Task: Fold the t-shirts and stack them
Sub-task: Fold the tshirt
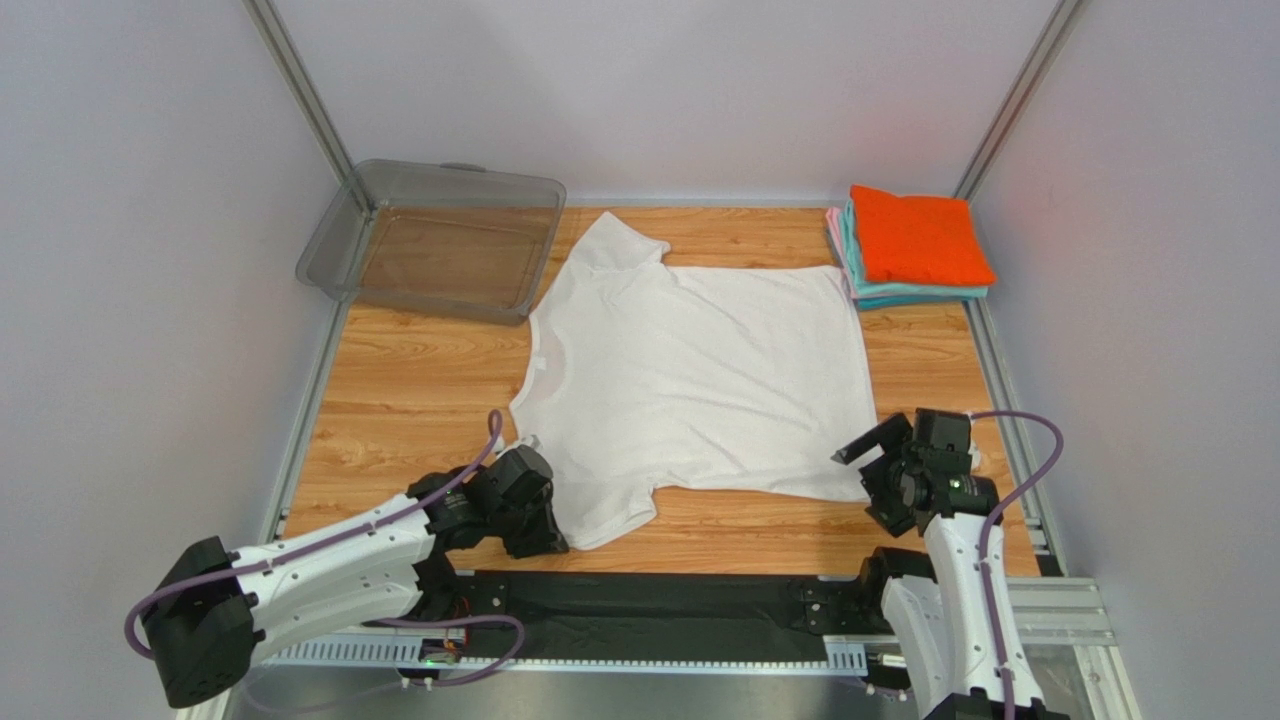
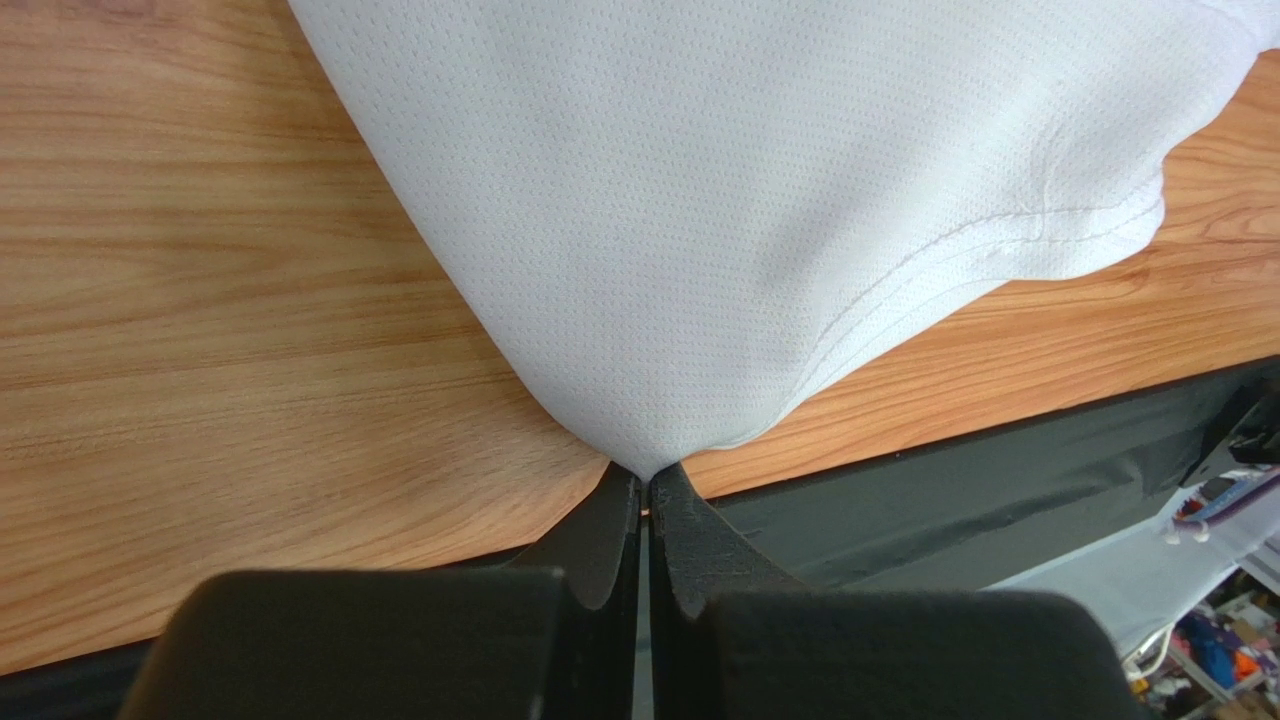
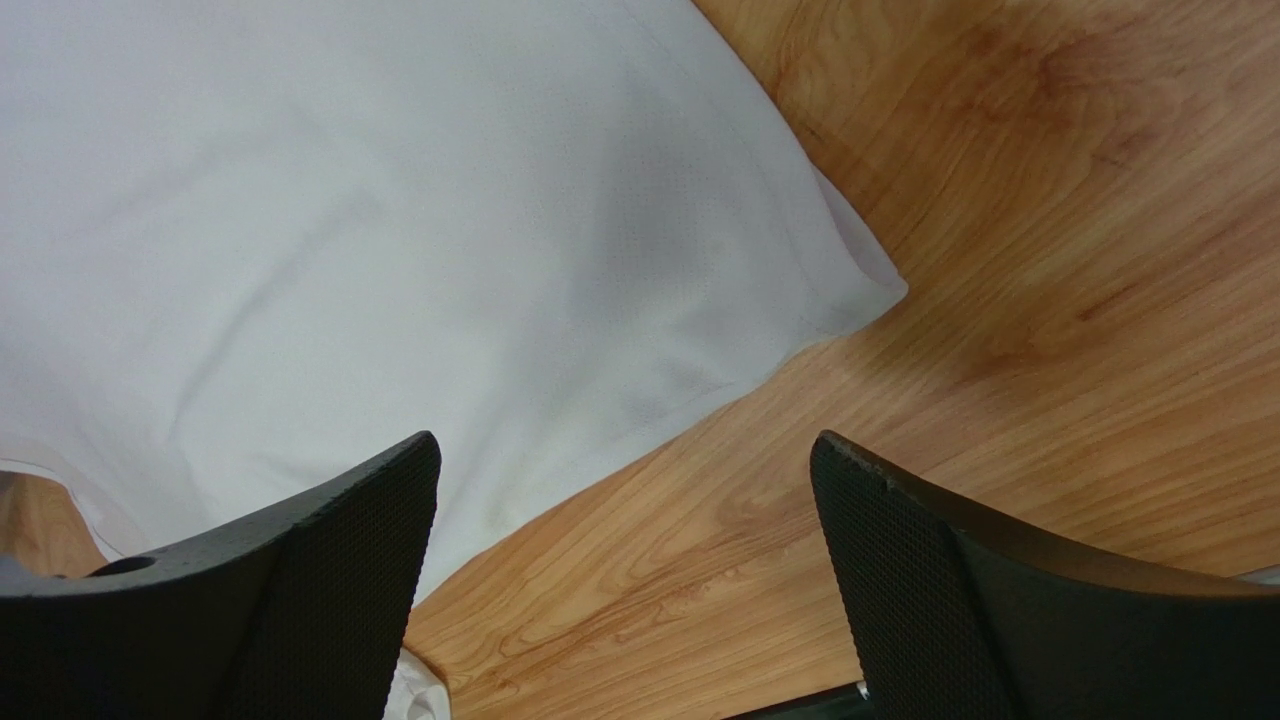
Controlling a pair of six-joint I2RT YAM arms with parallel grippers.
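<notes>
The right gripper grabs the white t-shirt point(image 1: 699, 368) by its near hem corner point(image 1: 861, 492) next, so the t-shirt's near side folds evenly over with the near sleeve.
The white t-shirt point(image 1: 699, 368) lies spread flat on the wooden table, neck to the left, hem to the right. My left gripper point(image 1: 538, 507) is shut on the near sleeve; in the left wrist view the jaws point(image 2: 649, 483) pinch the white cloth point(image 2: 751, 210) at its tip. My right gripper point(image 1: 869, 453) is open just above the shirt's near hem corner; in the right wrist view point(image 3: 619, 465) the corner point(image 3: 842, 278) lies ahead of the fingers, untouched. Folded shirts are stacked at the back right, orange point(image 1: 917, 236) on top, teal point(image 1: 917, 293) and pink point(image 1: 831, 228) below.
A clear grey plastic bin point(image 1: 436, 240) stands at the back left. A metal frame rail point(image 1: 999, 390) runs along the table's right side. A black strip point(image 1: 676, 600) lines the near edge between the arm bases.
</notes>
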